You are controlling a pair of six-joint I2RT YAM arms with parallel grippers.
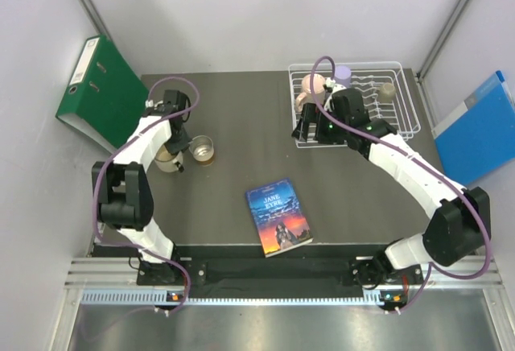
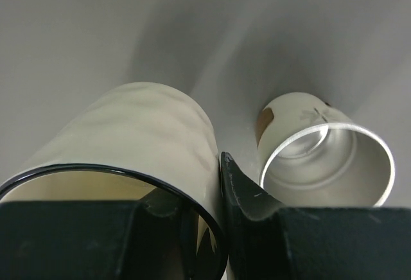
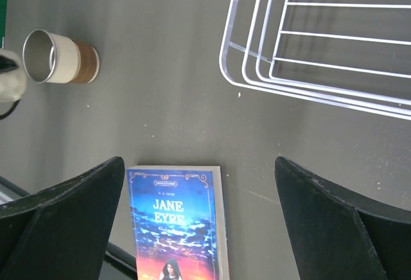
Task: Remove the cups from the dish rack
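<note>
My left gripper should keep hold of the cream cup and move it about 5 cm down and about 4 cm outward first, until it reaches the table. Its rim is above the white cup's, so it would drop if I opened now.
The white wire dish rack [image 1: 400, 111] stands at the back right and holds a salmon-pink cup [image 1: 312, 85], a lilac tumbler [image 1: 344, 74] and a beige-olive mug [image 1: 387, 91]. My left gripper [image 1: 172, 150] is shut on the wall of a cream cup [image 1: 167, 160] with a dark rim. In the left wrist view one finger is inside this cup [image 2: 141, 132] and one is outside. A white cup with a brown band and a metal inside [image 1: 201, 150] stands right beside it [image 2: 321, 158]. My right gripper [image 1: 305, 130] is open and empty at the rack's front left corner [image 3: 257, 61].
A Jane Eyre paperback [image 1: 278, 216] lies at the table's front centre, under my right gripper [image 3: 199, 228] in the wrist view. A green binder [image 1: 100, 93] leans at the back left. A blue folder [image 1: 481, 125] leans at the right wall.
</note>
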